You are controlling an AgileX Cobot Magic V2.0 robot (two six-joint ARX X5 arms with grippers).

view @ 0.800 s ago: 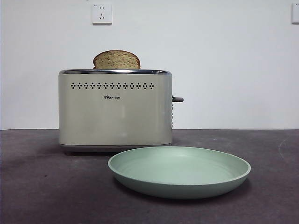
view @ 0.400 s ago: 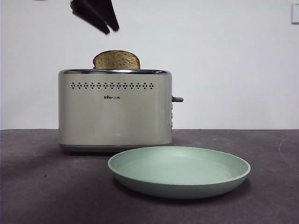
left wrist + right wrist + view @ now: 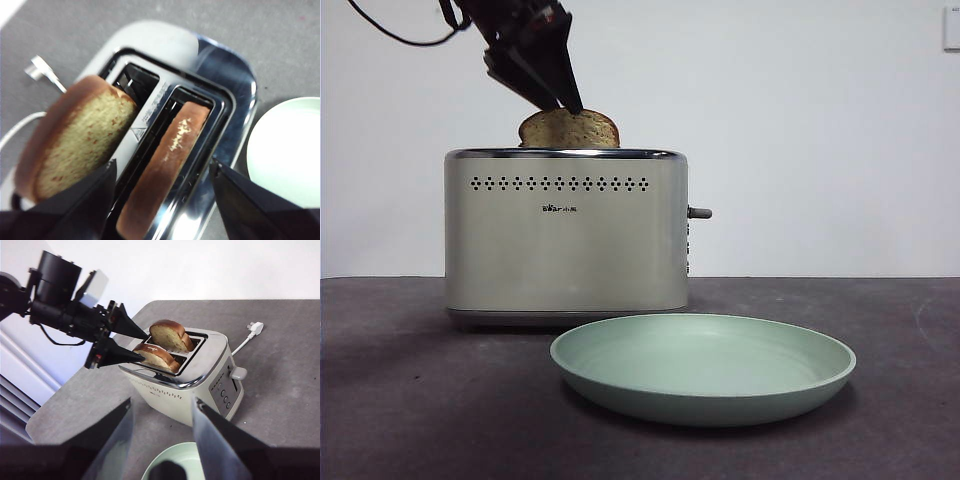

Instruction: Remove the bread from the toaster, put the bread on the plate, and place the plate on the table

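Note:
My left gripper grabs the slice by its exposed top crust (image 3: 163, 170) next, to take bread out for the plate (image 3: 285, 150).
Two slices of bread stand in the cream toaster (image 3: 566, 232) (image 3: 186, 377). The slot on the plate's side holds one slice (image 3: 167, 165) (image 3: 156, 356), and the far slot holds the other (image 3: 75, 142) (image 3: 170, 335). The front view shows one domed bread top (image 3: 582, 130) above the chrome rim. My left gripper (image 3: 568, 100) (image 3: 161, 164) (image 3: 144, 346) is open just above the toaster, its jaws either side of the plate-side slice, not closed on it. The mint-green plate (image 3: 703, 368) (image 3: 290, 150) lies on the table before the toaster. My right gripper (image 3: 162, 405) is open, empty and high over the plate (image 3: 175, 462).
The toaster's grey lever (image 3: 700, 212) sticks out on its right side. Its white cord and plug (image 3: 252, 330) lie on the table behind it. The dark table (image 3: 410, 400) stretches left and right of the plate.
The left gripper came in from the top left and descended to the top of the bread. One second ago it was out of the front view. Toaster, bread and plate have not moved.

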